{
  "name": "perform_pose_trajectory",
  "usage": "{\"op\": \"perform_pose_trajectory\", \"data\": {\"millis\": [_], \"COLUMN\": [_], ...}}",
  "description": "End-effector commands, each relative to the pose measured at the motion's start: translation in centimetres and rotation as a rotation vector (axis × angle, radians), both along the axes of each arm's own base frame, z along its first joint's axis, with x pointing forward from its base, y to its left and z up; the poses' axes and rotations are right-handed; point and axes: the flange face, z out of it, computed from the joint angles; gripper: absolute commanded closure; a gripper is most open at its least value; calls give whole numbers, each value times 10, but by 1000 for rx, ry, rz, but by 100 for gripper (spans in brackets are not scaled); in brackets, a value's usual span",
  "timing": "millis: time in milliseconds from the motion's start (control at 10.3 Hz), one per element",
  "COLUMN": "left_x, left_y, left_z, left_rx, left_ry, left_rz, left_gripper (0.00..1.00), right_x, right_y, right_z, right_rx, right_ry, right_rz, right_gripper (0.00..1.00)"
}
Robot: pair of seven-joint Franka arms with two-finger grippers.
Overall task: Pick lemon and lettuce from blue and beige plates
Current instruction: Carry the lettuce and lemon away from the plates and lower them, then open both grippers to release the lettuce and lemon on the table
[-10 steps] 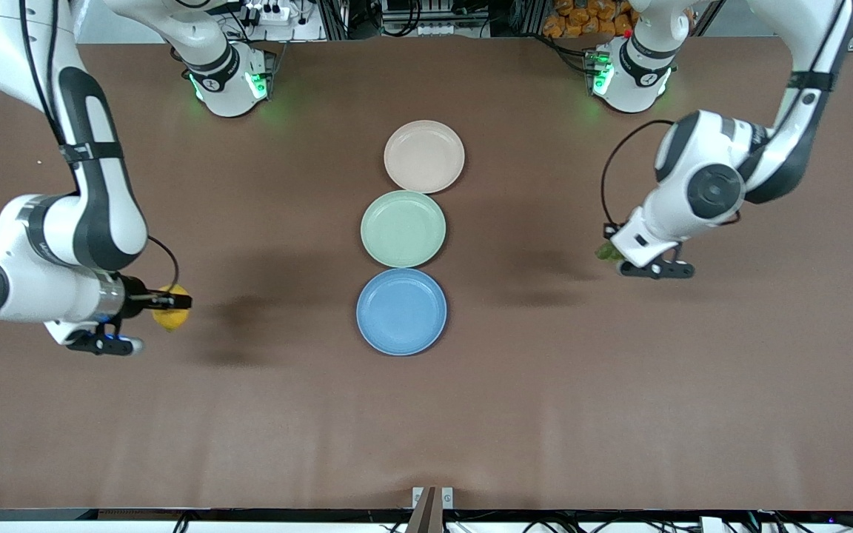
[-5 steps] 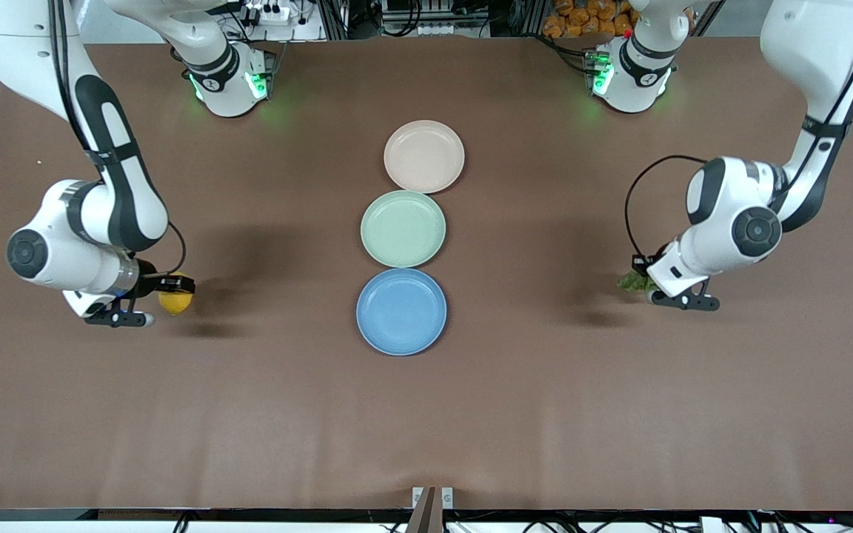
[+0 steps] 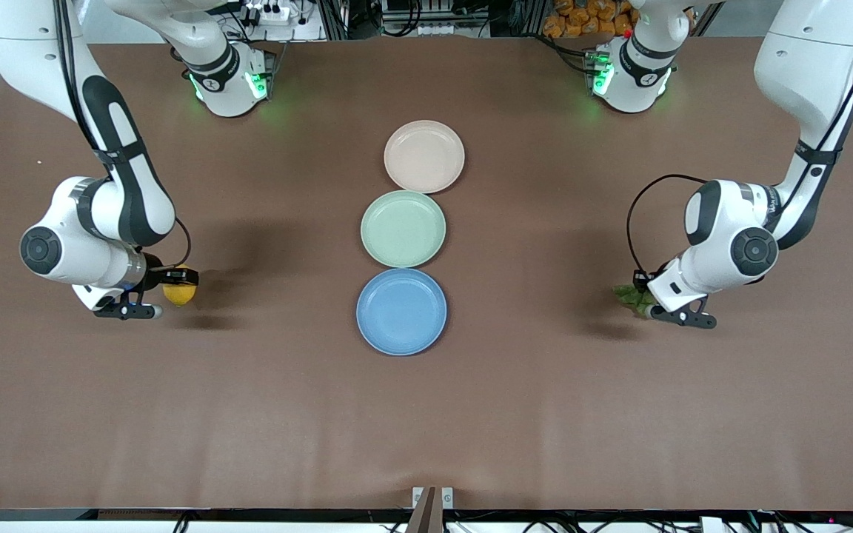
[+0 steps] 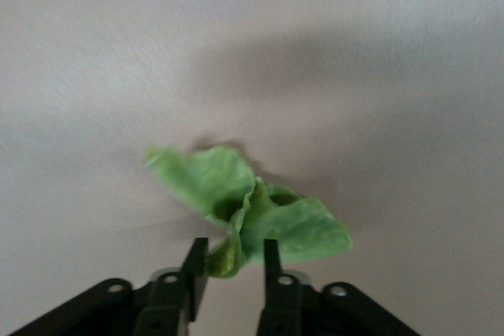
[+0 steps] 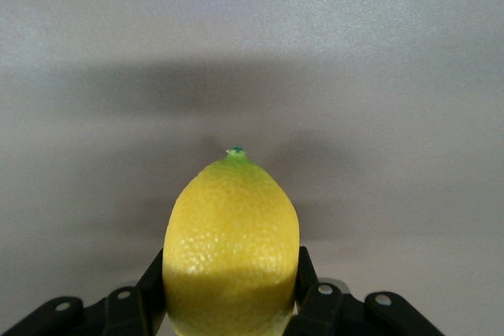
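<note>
The yellow lemon (image 3: 179, 294) (image 5: 231, 234) hangs barely over the brown table and would rest there if I opened my right gripper now, so it is time to release.
The yellow lemon (image 3: 179, 294) is held in my right gripper (image 3: 178, 287), which is shut on it just above the table at the right arm's end; the right wrist view shows the lemon (image 5: 231, 234) between both fingers of that gripper (image 5: 231, 277). The green lettuce (image 3: 627, 295) lies on the table at the left arm's end. My left gripper (image 3: 640, 300) is low over it. In the left wrist view the gripper (image 4: 234, 256) has its fingers parted round a fold of the lettuce (image 4: 276, 222). The blue plate (image 3: 401, 312) and the beige plate (image 3: 424, 156) are bare.
A pale green plate (image 3: 403, 228) lies between the beige and blue plates in a row at the table's middle. The blue plate is nearest the front camera. Brown table surface lies around both grippers.
Both arms have come down toward the table. The lemon and the lettuce went down with them; the lettuce now rests on the table.
</note>
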Motion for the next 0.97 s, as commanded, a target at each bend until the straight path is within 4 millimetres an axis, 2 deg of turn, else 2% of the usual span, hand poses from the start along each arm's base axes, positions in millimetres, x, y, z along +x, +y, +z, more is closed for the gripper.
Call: {"op": "perform_pose_trajectory", "data": {"millis": [0,97,292,389,486,583,681,875], "left_x": [10,13,12,9,8,4,3,-2], "left_y": [4,4,7,1,-2,-3,-4,-5], "left_z": [35,58,126,157,191,221,253,291], "left_rx": [-12,-5,-24,-23,-17,-9,-4,-3], "left_ry": [-5,6,-12,-48,-104,-157,-214,-270], "left_rz": [30,33,64,60,49,44,40,53], "left_gripper": [0,0,0,0,0,0,0,0], "right_x": [-10,-11,-10,-8,-4,4,16,41], "right_y": [-2,-2,-6,-6,-14,-25,-25,-23], "right_z": [4,1,1,7,22,46,73,129], "right_rx": [-7,-8,-8,-4,1,15,25,35], "right_ry": [-4,4,4,1,-5,5,4,-8], "right_rz": [24,23,17,22,4,-11,-2,12], "right_gripper": [49,28,1,0,0,0,0,0]}}
